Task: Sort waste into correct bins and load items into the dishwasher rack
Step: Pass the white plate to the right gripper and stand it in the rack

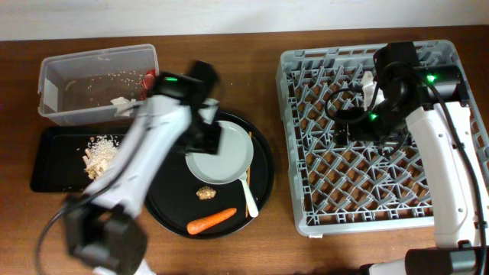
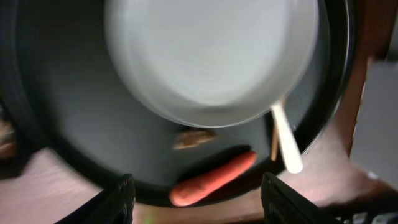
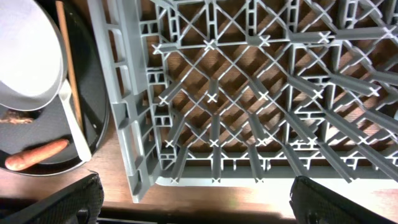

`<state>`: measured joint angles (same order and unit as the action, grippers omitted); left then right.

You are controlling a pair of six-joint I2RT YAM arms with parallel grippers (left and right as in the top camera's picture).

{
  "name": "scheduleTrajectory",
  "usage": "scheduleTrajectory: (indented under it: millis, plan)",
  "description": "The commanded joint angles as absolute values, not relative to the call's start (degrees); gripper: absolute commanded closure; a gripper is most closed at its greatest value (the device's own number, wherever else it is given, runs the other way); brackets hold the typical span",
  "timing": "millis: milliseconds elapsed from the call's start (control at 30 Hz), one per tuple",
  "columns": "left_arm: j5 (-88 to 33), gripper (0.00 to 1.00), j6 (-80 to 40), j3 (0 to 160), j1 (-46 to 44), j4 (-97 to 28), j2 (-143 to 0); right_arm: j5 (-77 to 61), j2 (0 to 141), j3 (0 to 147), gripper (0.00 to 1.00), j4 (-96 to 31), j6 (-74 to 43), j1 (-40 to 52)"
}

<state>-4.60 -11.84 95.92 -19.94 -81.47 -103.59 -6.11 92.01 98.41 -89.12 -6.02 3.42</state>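
My right gripper will next pick up the plate by its rim that faces the rack, to stand the white plate edge-on in the dishwasher rack (image 1: pixel 306 206).
The white round plate (image 1: pixel 219 150) lies on the large round black tray (image 1: pixel 164 206), with the orange carrot (image 1: pixel 211 221), a small brown food lump (image 1: pixel 205 193), the white fork (image 1: pixel 250 195) and a wooden chopstick (image 1: pixel 249 156). My left gripper (image 1: pixel 205 126) is open and empty over the plate's left rim; its view shows the plate (image 2: pixel 211 56), carrot (image 2: pixel 213 179), lump (image 2: pixel 194 139) and fork (image 2: pixel 286 140). My right gripper (image 1: pixel 380 114) is open and empty above the grey dishwasher rack (image 1: pixel 306 206), which fills the right wrist view (image 3: pixel 249 93).
The clear tub (image 1: pixel 53 111) at the back left holds rice, a red wrapper (image 1: pixel 148 78) and white scraps. The shallow black tray (image 1: pixel 53 179) in front of it holds pale rice and crumbs (image 1: pixel 99 155). The rack looks empty.
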Motion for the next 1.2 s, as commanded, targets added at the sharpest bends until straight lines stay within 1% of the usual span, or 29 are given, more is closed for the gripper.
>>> scheduleTrajectory:
  millis: [0, 33, 67, 100, 133, 167, 233, 333, 433, 467, 533, 567, 600, 667, 700, 733, 767, 800, 900, 933, 1033, 1133, 1167]
  plan:
    - [-2.94, 0.3, -11.51, 97.6, -7.31, -83.46, -90.61, -14.52, 92.09, 98.5, 0.01, -87.33, -3.38, 6.28]
    - [-2.94, 0.27, -11.51, 97.6, -3.62, -83.79, -88.73, -16.53, 92.09, 98.5, 0.01, -85.86, -3.44, 8.86]
    - [-2.96, 0.23, -11.51, 97.6, 0.6, -84.36, -87.15, -16.91, 92.16, 98.5, 0.01, -82.59, -3.92, 14.11]
    - [-2.96, 0.16, -11.51, 97.6, 3.38, -85.06, -86.74, -16.12, 92.55, 98.5, 0.01, -79.13, -5.76, 18.98]
    - [-2.94, 0.15, -11.51, 97.58, 4.69, -85.6, -86.76, -14.55, 93.27, 98.5, 0.01, -76.64, -8.05, 22.28]
    - [-2.94, 0.15, -11.51, 97.21, 6.22, -85.82, -86.76, -12.08, 95.74, 98.5, 0.01, -72.29, -11.16, 27.75]
    - [-2.94, 0.15, -11.51, 96.79, 7.42, -85.58, -86.76, -9.82, 101.58, 98.5, 0.01, -68.47, -14.63, 33.23]
    - [-2.92, 0.13, -11.49, 96.47, 7.42, -85.62, -86.76, -5.06, 110.78, 98.5, 0.0, -64.66, -21.47, 36.16]
    - [-2.92, 0.13, -11.49, 96.47, 7.42, -85.62, -86.76, -2.48, 119.11, 98.5, 0.04, -63.18, -29.17, 35.2]
    - [-2.92, 0.13, -11.49, 96.47, 7.42, -85.58, -86.76, -2.44, 121.08, 98.5, 0.07, -62.5, -29.26, 34.98]
    - [-2.92, 0.13, -11.49, 96.47, 7.42, -85.56, -86.76, -2.57, 124.51, 98.39, 0.18, -62.33, -29.28, 34.98]
    - [-2.92, 0.08, -11.49, 96.47, 7.42, -85.56, -86.76, -2.63, 125.49, 98.39, 0.23, -62.33, -29.28, 34.98]
    - [-2.94, 0.09, -11.51, 96.47, 7.4, -85.58, -86.76, -2.7, 126.17, 98.39, 0.27, -62.3, -29.28, 34.96]
    - [-2.96, 0.09, -11.51, 96.47, 7.4, -85.71, -86.76, -2.7, 126.61, 98.39, 0.54, -61.98, -29.3, 34.96]
    - [-2.96, 0.09, -11.51, 96.47, 7.42, -85.78, -86.76, -2.7, 126.61, 98.39, 0.61, -61.89, -29.8, 34.96]
    - [-2.94, 0.08, -11.51, 96.47, 7.42, -85.78, -86.76, -2.74, 126.61, 98.39, 0.64, -61.91, -30.55, 34.96]
    - [-2.94, 0.09, -11.51, 96.47, 7.4, -85.78, -86.76, -2.72, 126.61, 98.39, 0.74, -61.89, -30.57, 34.96]
    - [-2.94, 0.09, -11.51, 96.47, 7.4, -85.78, -86.76, -2.74, 126.61, 98.39, 0.8, -61.93, -30.55, 34.96]
    - [-2.94, 0.09, -11.51, 96.47, 7.4, -85.78, -86.76, -4.23, 126.58, 98.48, 0.94, -61.76, -30.55, 34.94]
    - [-2.94, 0.09, -11.51, 96.47, 7.42, -85.78, -86.76, -5.48, 126.58, 98.48, 0.96, -61.41, -30.55, 34.85]
    - [-2.92, 0.08, -11.49, 96.47, 7.4, -85.73, -86.76, -7.31, 126.21, 100.05, 0.96, -60.88, -30.52, 34.74]
    - [-2.92, 0.09, -11.49, 96.47, 7.4, -85.76, -86.76, -6.81, 120.46, 104.4, 0.96, -61.71, -30.24, 32.62]
    - [-2.7, 0.08, -11.49, 96.47, 7.42, -85.78, -86.76, -6.55, 117.36, 106.19, 0.96, -62.57, -28.51, 31.0]
